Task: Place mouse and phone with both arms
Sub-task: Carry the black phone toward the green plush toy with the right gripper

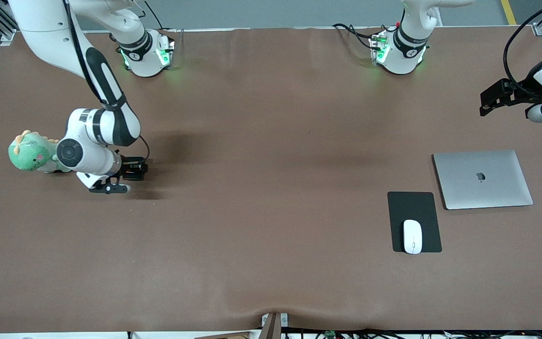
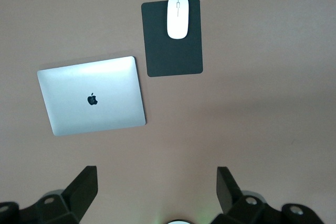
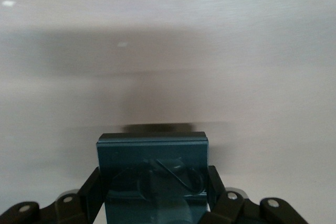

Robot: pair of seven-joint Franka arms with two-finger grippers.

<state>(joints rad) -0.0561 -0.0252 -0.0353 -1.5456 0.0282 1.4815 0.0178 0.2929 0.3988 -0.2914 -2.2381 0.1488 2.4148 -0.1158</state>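
The phone's edge [image 3: 152,138] between my fingers is still above its narrower shadow. My right gripper should keep hold of the phone [image 3: 152,166] and move it about 5 cm toward the green plush toy and about 1 cm down before letting go.
The white mouse [image 1: 412,236] lies on a black mat [image 1: 414,209] toward the left arm's end of the table; it also shows in the left wrist view [image 2: 177,16]. My right gripper [image 1: 130,171] hangs low over the bare table beside a green plush toy and is shut on the phone [image 3: 152,166], a dark glossy slab clamped between both fingers [image 3: 90,187]. My left gripper [image 1: 487,101] is open and empty, up over the table's edge at the left arm's end; it shows in its wrist view [image 2: 156,187] with the jaws wide apart.
A closed silver laptop [image 1: 482,179] lies beside the mat, farther from the front camera; it also shows in the left wrist view [image 2: 92,95]. A green plush toy [image 1: 28,151] sits at the right arm's end, partly hidden by the right wrist. The brown tabletop [image 1: 271,188] spans the middle.
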